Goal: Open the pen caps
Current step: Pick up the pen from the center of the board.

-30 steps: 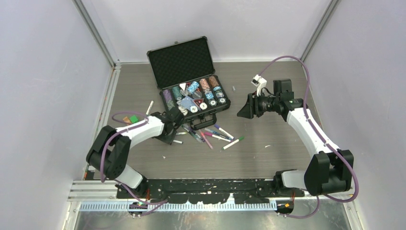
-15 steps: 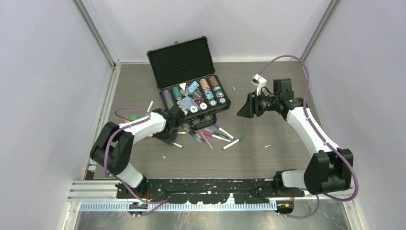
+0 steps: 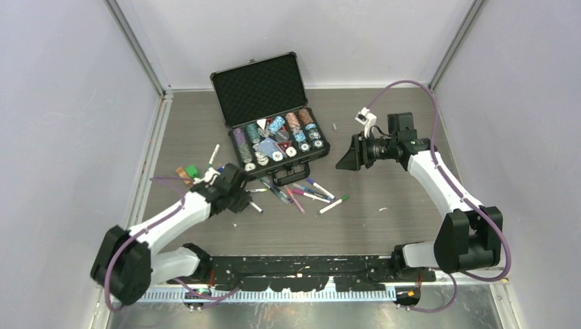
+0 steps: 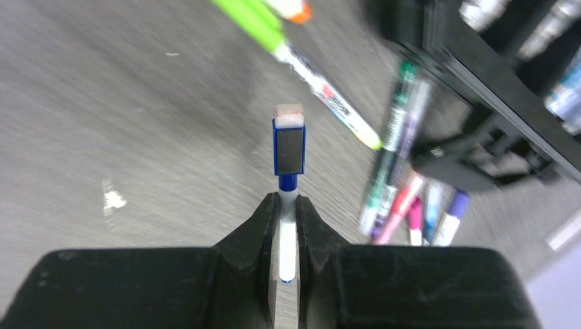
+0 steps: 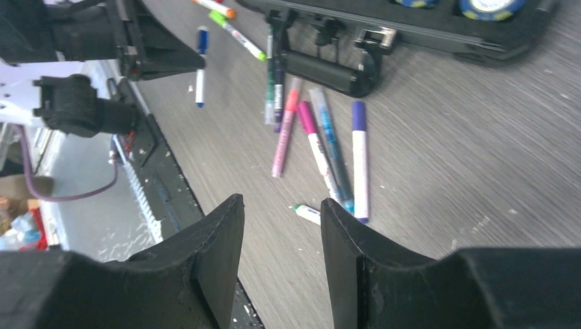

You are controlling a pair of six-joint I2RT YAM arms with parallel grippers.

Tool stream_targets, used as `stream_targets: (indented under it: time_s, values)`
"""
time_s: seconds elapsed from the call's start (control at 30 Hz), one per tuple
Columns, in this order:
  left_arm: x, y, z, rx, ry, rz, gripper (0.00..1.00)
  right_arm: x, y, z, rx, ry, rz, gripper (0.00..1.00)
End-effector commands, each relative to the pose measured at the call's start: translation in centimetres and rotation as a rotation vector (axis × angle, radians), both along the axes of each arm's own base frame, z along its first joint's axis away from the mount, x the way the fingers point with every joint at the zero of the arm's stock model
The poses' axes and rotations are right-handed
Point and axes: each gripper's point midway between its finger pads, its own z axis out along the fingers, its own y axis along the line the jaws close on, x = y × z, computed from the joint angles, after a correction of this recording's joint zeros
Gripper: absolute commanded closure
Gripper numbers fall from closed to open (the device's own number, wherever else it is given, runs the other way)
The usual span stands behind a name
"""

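The white pen should be grabbed next by its body with the robot's right gripper, toward the uncapped end, so that the blue cap stays free to be opened.
My left gripper is shut on a white pen with a blue cap, gripping the barrel just behind the cap; the capped end sticks out ahead over the table. The same pen shows in the right wrist view. Several more pens lie loose in front of the case, also seen in the right wrist view. A few small blocks, orange and green, lie left of my left gripper. My right gripper is open and empty, held above the table right of the case.
An open black hard case with striped poker chips stands at the back centre. A white pen lies left of it. A lime-capped pen lies ahead of my left gripper. Walls enclose the table on three sides.
My left arm has swung its elbow down and left, drawing the gripper and the held pen slightly toward the near left. My right gripper has shifted a little left.
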Motion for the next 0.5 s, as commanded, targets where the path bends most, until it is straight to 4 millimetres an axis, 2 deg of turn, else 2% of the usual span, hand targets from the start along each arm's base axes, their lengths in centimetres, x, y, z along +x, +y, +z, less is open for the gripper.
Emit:
stream_targets:
  time_s: [0.0, 0.07, 0.13, 0.3, 0.37, 0.47]
  values:
    - [3.9, -5.5, 5.2, -0.233, -0.464, -0.309, 1.00, -1.4, 3.0, 2.0, 0.120, -0.021, 0.114, 0.49]
    - [4.3, -7.5, 9.0, -0.337, -0.710, -0.438, 1.00, -2.2, 4.8, 2.2, 0.189, 0.010, 0.152, 0.46]
    - [4.0, -8.8, 11.8, -0.404, -0.890, -0.522, 1.00, -3.4, 6.6, 2.1, 0.232, 0.050, 0.199, 0.41]
    - [4.4, -11.3, 15.5, -0.482, -1.043, -0.621, 1.00, -5.4, 9.5, 0.7, 0.226, 0.121, 0.282, 0.37]
    - [4.2, -13.1, 16.9, -0.523, -1.094, -0.661, 1.00, -5.3, 9.9, 0.1, 0.211, 0.139, 0.278, 0.37]
    - [4.3, -15.5, 17.8, -0.557, -1.128, -0.694, 1.00, -5.1, 10.0, -0.2, 0.203, 0.144, 0.270, 0.37]
